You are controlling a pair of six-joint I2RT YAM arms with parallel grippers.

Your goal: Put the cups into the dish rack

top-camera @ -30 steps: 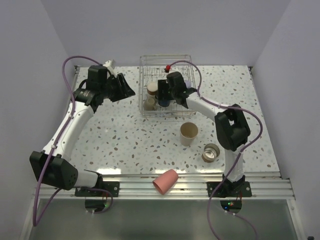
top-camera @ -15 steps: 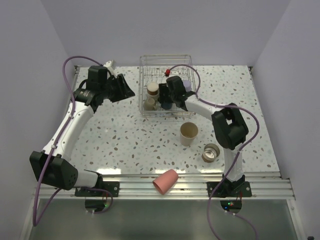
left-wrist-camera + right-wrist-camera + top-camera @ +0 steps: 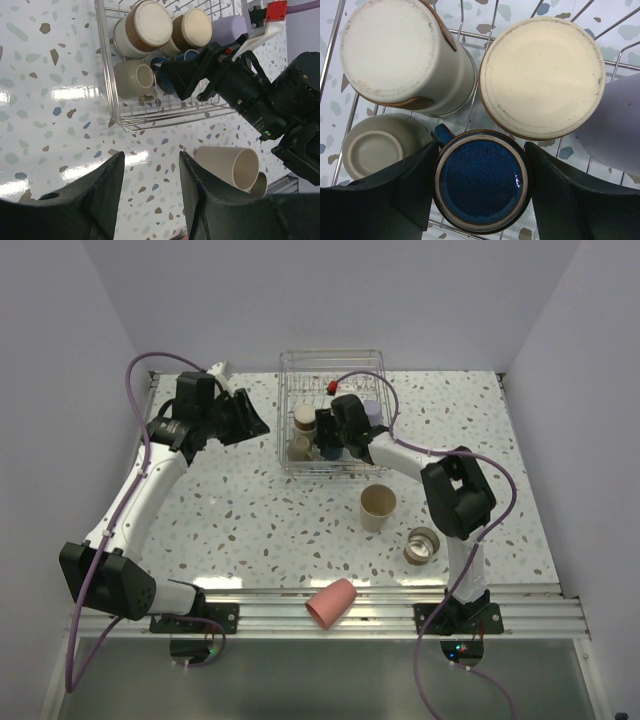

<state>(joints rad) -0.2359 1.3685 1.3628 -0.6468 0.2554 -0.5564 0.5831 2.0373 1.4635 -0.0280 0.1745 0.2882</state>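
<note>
The mug [image 3: 481,182] is base up among the cups and has rack wires below it, so it would stay standing in the dish rack. My right gripper should open now.
The dish rack [image 3: 330,353] stands at the back of the table. Inside it, my right gripper [image 3: 480,150] is shut on a dark blue handled mug [image 3: 481,182], base up, one finger on each side. Around the mug sit two upturned beige cups [image 3: 395,45] [image 3: 540,75], a smaller beige cup [image 3: 375,150] and the lavender cup [image 3: 615,130]. A tan cup [image 3: 378,507], a metal cup [image 3: 424,545] and the coral-pink cup [image 3: 332,602] lie on the table outside. My left gripper [image 3: 151,160] hangs open and empty left of the rack [image 3: 107,90].
The coral-pink cup lies on its side at the table's front edge, partly over the aluminium rail [image 3: 520,610]. The right arm's purple cable [image 3: 385,390] loops over the rack. White walls close in the table on three sides.
The right gripper has moved slightly down inside the rack with the mug between its fingers. The left arm has stayed where it was.
</note>
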